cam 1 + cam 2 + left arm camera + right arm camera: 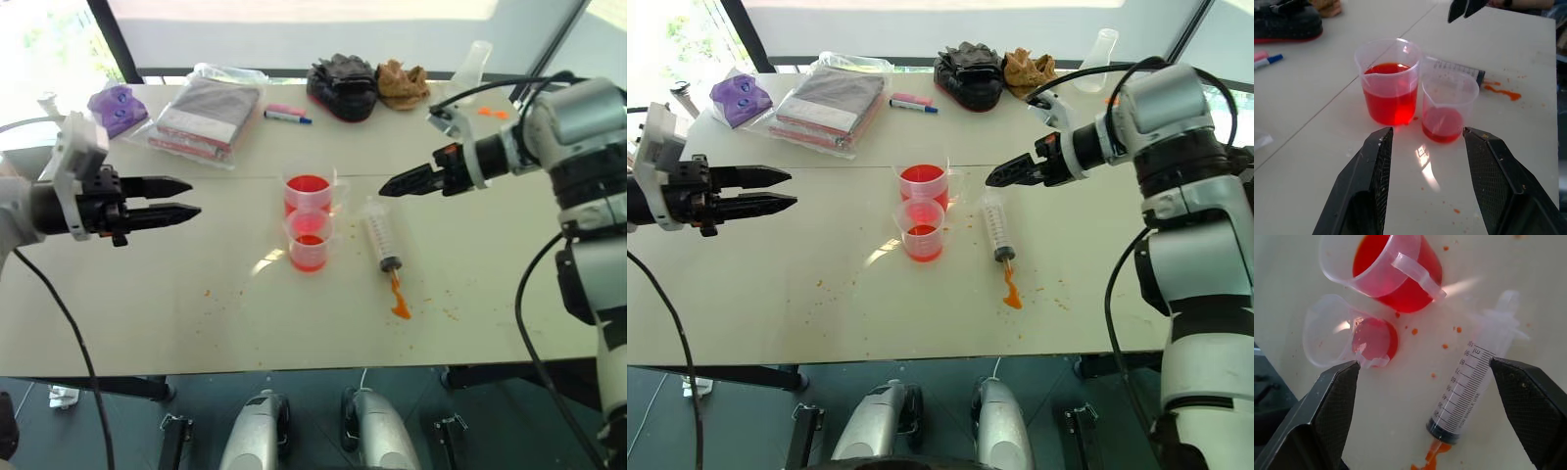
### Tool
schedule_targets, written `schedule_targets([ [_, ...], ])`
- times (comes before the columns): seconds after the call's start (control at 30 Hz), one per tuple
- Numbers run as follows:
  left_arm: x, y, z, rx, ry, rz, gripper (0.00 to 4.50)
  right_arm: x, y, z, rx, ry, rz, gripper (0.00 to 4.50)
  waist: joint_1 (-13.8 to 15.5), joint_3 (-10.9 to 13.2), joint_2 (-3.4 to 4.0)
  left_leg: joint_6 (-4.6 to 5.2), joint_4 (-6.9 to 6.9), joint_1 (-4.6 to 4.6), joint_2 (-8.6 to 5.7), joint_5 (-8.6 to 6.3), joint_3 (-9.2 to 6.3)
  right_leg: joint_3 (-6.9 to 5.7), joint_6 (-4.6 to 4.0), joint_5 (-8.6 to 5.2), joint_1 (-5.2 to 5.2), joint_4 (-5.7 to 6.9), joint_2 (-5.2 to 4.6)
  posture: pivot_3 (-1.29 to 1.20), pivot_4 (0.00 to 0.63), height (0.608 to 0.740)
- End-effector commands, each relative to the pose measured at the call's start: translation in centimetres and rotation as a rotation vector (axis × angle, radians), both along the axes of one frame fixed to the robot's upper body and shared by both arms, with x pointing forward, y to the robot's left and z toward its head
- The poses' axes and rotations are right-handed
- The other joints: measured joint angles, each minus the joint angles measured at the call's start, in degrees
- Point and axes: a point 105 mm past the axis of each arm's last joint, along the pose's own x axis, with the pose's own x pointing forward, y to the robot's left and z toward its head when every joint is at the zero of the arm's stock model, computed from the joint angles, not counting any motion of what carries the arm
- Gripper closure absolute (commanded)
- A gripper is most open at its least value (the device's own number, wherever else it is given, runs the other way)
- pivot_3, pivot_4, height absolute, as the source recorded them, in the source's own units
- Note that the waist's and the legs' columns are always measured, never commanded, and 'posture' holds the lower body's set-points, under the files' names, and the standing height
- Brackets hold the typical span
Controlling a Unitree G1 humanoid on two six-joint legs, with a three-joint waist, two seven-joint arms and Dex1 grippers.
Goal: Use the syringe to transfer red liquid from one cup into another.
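The right gripper grabs the syringe by its clean upper body [378, 225] [1476, 366] next, since orange liquid smears the syringe's tip.
Two clear cups stand mid-table, touching. The farther, wider handled cup [308, 192] holds more red liquid [1390, 103]. The nearer, smaller cup [308, 243] has a shallow red pool [1442, 125]. To their right the syringe [378, 233] lies flat on the table, its stained tip pointing at the table's near edge. My right gripper [1424, 363] hovers open above the syringe, tilted down, touching nothing. My left gripper [186, 199] is open and empty, held off the table left of the cups and pointing at them.
An orange smear [399, 302] and specks mark the table by the syringe tip. Along the far edge lie black gloves [343, 86], a brown cloth [402, 83], a marker [287, 116], a bagged pack [201, 113], a purple item [118, 106] and a clear flask [472, 61].
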Motion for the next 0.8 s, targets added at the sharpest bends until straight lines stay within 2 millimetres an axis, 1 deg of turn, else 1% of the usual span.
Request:
schedule_targets([
  [0.03, -1.4, -1.1, 0.0, -0.005, 0.001, -0.041, 2.11, 0.8, 0.2, 0.1, -0.037, 0.002, -0.003, 0.08, -0.23, 0.00, 0.00, 0.00, 0.00, 0.00, 0.01, 0.00, 0.01, 0.00, 0.05, 0.02, 0.00, 0.00, 0.00, 0.00, 0.150, 0.740],
  [0.17, -2.6, -1.7, -0.4, -0.029, 0.023, -0.041, 2.11, 1.7, 0.5, -1.5, -0.095, 0.014, -0.001, 0.08, -0.45, 0.00, 0.00, -0.01, -0.01, 0.04, 0.03, 0.01, 0.00, 0.02, 0.08, 0.02, 0.00, 0.04, 0.03, 0.00, 0.150, 0.740],
  [0.3, -3.4, -1.9, -0.5, -0.064, 0.036, -0.027, 2.11, 2.1, 1.8, -3.9, -0.150, 0.043, 0.032, 0.08, -0.45, 0.00, 0.01, -0.06, -0.01, 0.11, 0.03, 0.03, -0.02, 0.03, 0.09, 0.02, 0.03, 0.13, 0.03, 0.00, 0.150, 0.740],
  [0.47, -3.7, -1.8, -0.8, -0.070, 0.045, -0.012, 2.11, 2.6, 2.7, -6.0, -0.217, 0.028, 0.072, 0.08, -0.35, 0.00, 0.01, -0.17, -0.01, 0.13, 0.03, 0.10, -0.05, 0.03, 0.08, 0.02, 0.05, 0.14, 0.05, 0.00, 0.150, 0.740],
  [0.57, -3.8, -1.7, -0.8, -0.071, 0.045, -0.009, 2.11, 2.9, 3.4, -7.1, -0.209, 0.029, 0.052, 0.08, -0.24, 0.00, 0.00, -0.30, -0.01, 0.13, 0.02, 0.17, -0.07, 0.02, 0.08, 0.02, 0.07, 0.13, 0.05, 0.00, 0.150, 0.740],
  [0.6, -3.7, -1.7, -0.8, -0.073, 0.044, -0.007, 2.11, 3.0, 3.5, -7.6, -0.219, 0.026, 0.047, 0.08, -0.27, 0.00, 0.00, -0.30, -0.01, 0.13, 0.02, 0.17, -0.07, 0.02, 0.08, 0.02, 0.08, 0.13, 0.05, 0.00, 0.150, 0.740],
  [0.67, -3.6, -1.6, -0.8, -0.083, 0.037, 0.003, 2.11, 3.0, 3.5, -9.4, -0.283, 0.025, 0.055, 0.08, -0.30, -0.01, 0.00, -0.32, -0.01, 0.15, 0.02, 0.18, -0.08, 0.02, 0.08, 0.02, 0.10, 0.13, 0.05, 0.00, 0.150, 0.740],
  [0.8, -3.4, -1.5, -1.2, -0.085, 0.032, 0.024, 2.11, 3.0, 3.4, -11.5, -0.339, 0.031, 0.044, 0.08, -0.54, -0.10, -0.11, -0.31, -0.02, 0.26, 0.03, 0.16, -0.09, 0.02, 0.08, 0.01, 0.21, 0.12, 0.08, 0.00, 0.150, 0.740],
])
